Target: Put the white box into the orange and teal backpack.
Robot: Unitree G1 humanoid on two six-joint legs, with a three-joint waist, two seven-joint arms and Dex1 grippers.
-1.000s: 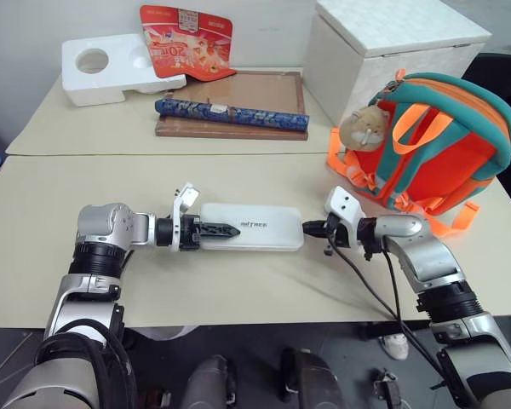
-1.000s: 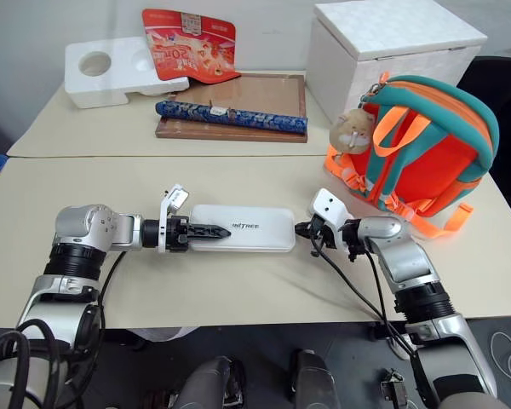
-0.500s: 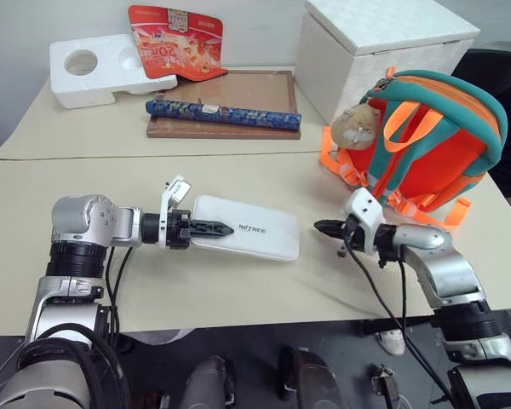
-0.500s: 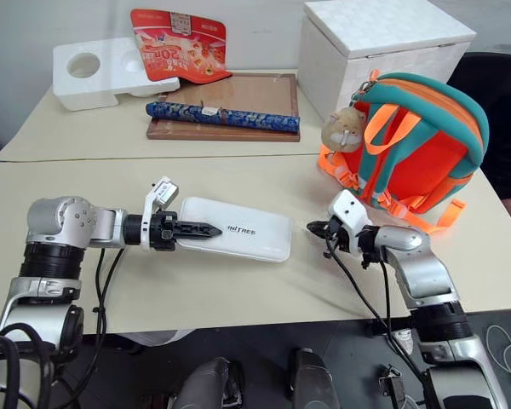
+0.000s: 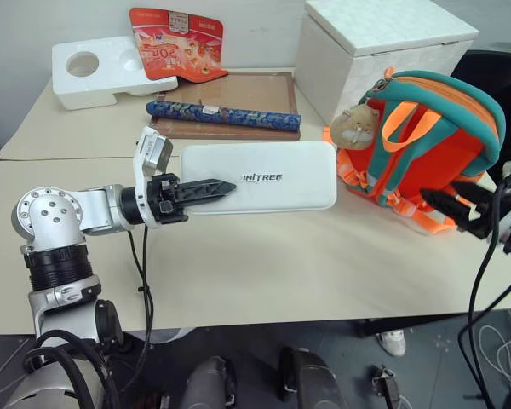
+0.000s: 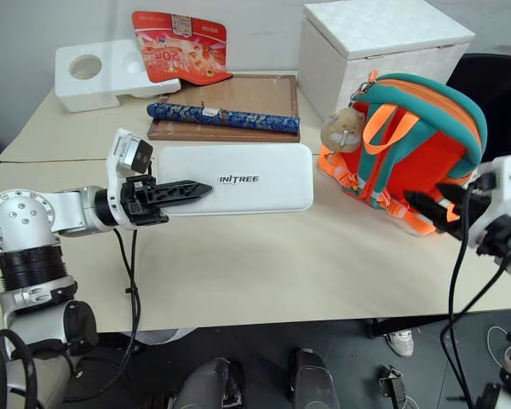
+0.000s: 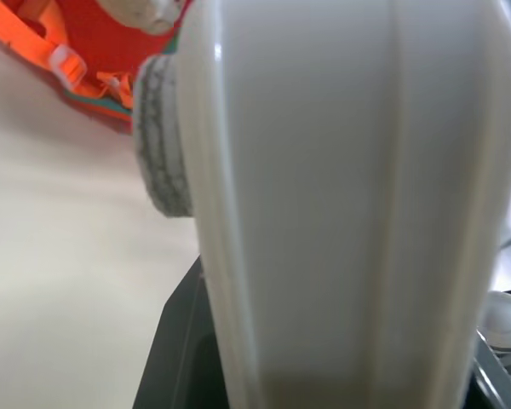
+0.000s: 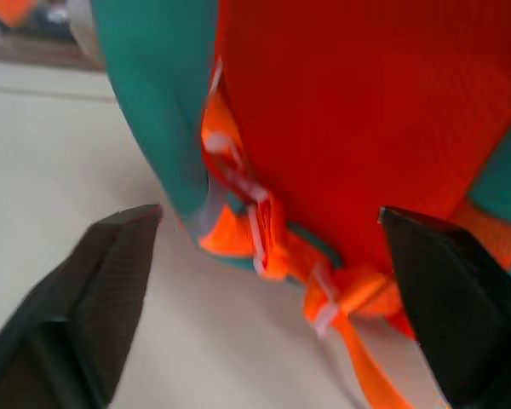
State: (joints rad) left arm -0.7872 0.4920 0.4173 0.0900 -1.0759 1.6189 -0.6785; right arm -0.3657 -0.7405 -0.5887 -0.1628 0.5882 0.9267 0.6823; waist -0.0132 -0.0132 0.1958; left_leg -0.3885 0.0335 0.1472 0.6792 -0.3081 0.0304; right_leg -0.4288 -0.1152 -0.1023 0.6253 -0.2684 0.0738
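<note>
The robot's right gripper should next hold the backpack steady for the white box (image 5: pixel 277 176), so it should grab the backpack by its teal shoulder strap (image 5: pixel 402 162).
The white box (image 5: pixel 277 176), flat with dark lettering, hangs level above the table, its long face turned toward me. My left gripper (image 5: pixel 228 185) is shut on its left end, one black finger lying across its front. In the left wrist view the white box (image 7: pixel 349 196) rises up the middle. The orange and teal backpack (image 5: pixel 439 128) stands upright at the right, a plush hamster charm (image 5: pixel 358 126) on its near left side; the box's right end is close to the charm. My right gripper (image 5: pixel 451 210) is open, low at the backpack's front right. The right wrist view has its fingers (image 8: pixel 111 281) spread before the backpack's orange straps (image 8: pixel 264 247).
A large white cube box (image 5: pixel 370 43) stands behind the backpack. At the back lie a styrofoam block (image 5: pixel 102 68), a red snack bag (image 5: pixel 177 43) and a wooden board (image 5: pixel 238 89) with a blue patterned roll (image 5: pixel 226 113). A black chair (image 5: pixel 502 72) sits at far right.
My left gripper has lifted the white box off the table, nearer the backpack. My right gripper swung right and up, away from the box's end, and opened.
</note>
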